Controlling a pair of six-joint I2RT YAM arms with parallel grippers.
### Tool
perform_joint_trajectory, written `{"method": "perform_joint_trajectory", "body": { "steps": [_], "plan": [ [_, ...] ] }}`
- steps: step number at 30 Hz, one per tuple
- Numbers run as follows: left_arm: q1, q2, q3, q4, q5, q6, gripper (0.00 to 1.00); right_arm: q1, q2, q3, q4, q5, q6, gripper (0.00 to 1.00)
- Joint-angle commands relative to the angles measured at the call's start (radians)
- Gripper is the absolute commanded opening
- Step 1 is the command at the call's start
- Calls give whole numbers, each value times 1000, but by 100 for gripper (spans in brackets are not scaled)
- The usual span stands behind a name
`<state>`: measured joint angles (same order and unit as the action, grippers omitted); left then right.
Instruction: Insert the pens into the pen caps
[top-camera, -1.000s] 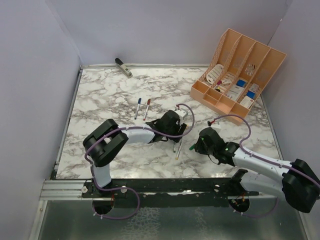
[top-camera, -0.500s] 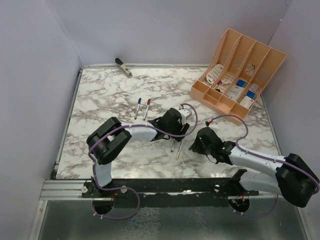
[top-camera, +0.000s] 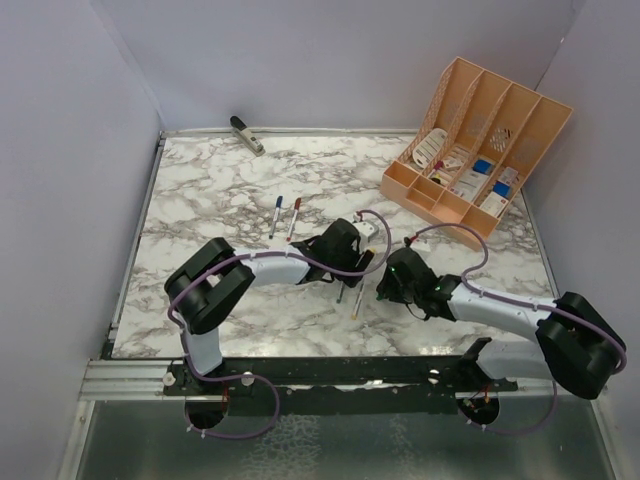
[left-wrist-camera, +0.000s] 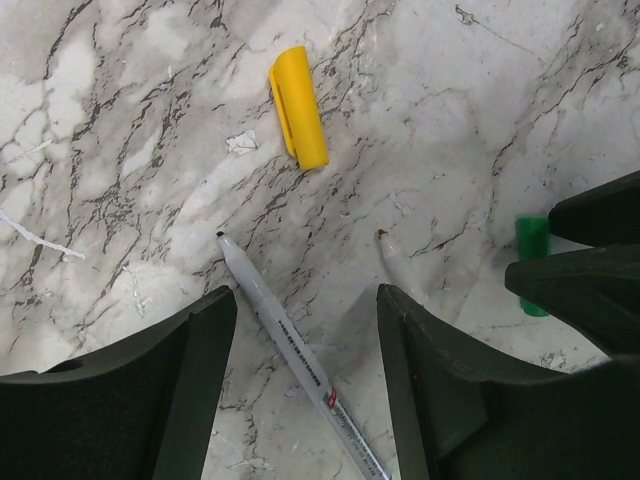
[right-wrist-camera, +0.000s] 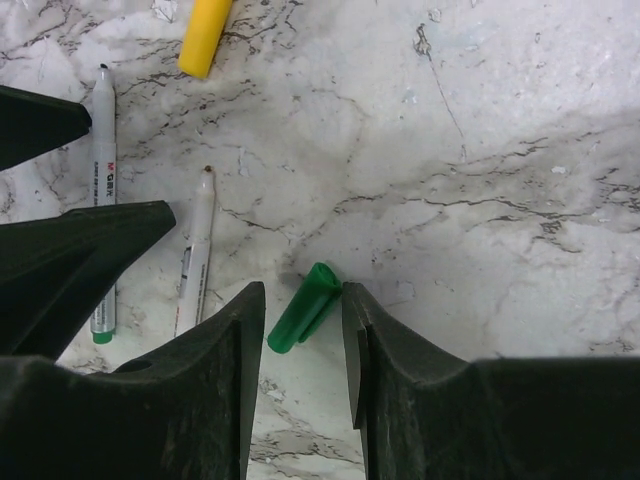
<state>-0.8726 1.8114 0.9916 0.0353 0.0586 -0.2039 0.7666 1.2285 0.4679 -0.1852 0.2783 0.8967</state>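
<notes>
The bare silvery pen will next be grabbed by its body (left-wrist-camera: 287, 337) with my left gripper, so the pen's tip stays free to go into the green cap.
My left gripper (top-camera: 350, 266) (left-wrist-camera: 305, 300) is open low over the marble, its fingers on either side of a bare silvery pen (left-wrist-camera: 290, 350) that lies slantwise. A second bare pen (left-wrist-camera: 397, 268) (right-wrist-camera: 195, 255) lies just to the right. My right gripper (top-camera: 383, 286) (right-wrist-camera: 300, 292) is open around a green cap (right-wrist-camera: 305, 307) (left-wrist-camera: 532, 262) lying on the table; the cap touches the right finger and stands apart from the left one. A yellow cap (left-wrist-camera: 298, 105) (right-wrist-camera: 205, 35) lies beyond both grippers. Two capped pens, blue (top-camera: 276, 215) and red (top-camera: 294, 217), lie farther back.
The two grippers are close together near the table's middle, and each shows in the other's wrist view. An orange organizer (top-camera: 478, 140) stands at the back right. A dark-and-white clip-like object (top-camera: 247, 134) lies at the back edge.
My right gripper has moved left, closer to the left gripper. The left gripper has barely shifted.
</notes>
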Motion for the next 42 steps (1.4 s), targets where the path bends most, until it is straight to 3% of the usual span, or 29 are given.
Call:
{"method": "perform_joint_trajectory", "body": {
  "steps": [1, 15, 27, 34, 38, 42],
  "plan": [
    [3, 17, -59, -181, -25, -27, 62, 7, 49, 28, -17, -10, 5, 38],
    [3, -38, -131, -201, -39, -75, 61, 35, 55, 40, -139, -9, 21, 38],
    [2, -10, -133, -202, -59, -77, 58, 106, 232, 125, -274, 89, 120, 37],
    [2, -27, -161, -206, -50, -90, 54, 106, 246, 142, -301, 100, 144, 36],
    [3, -50, -196, -211, -32, -111, 50, 106, 247, 129, -316, 93, 150, 32],
    [1, -59, -225, -220, -21, -132, 42, 106, 263, 116, -315, 72, 147, 21]
  ]
}}
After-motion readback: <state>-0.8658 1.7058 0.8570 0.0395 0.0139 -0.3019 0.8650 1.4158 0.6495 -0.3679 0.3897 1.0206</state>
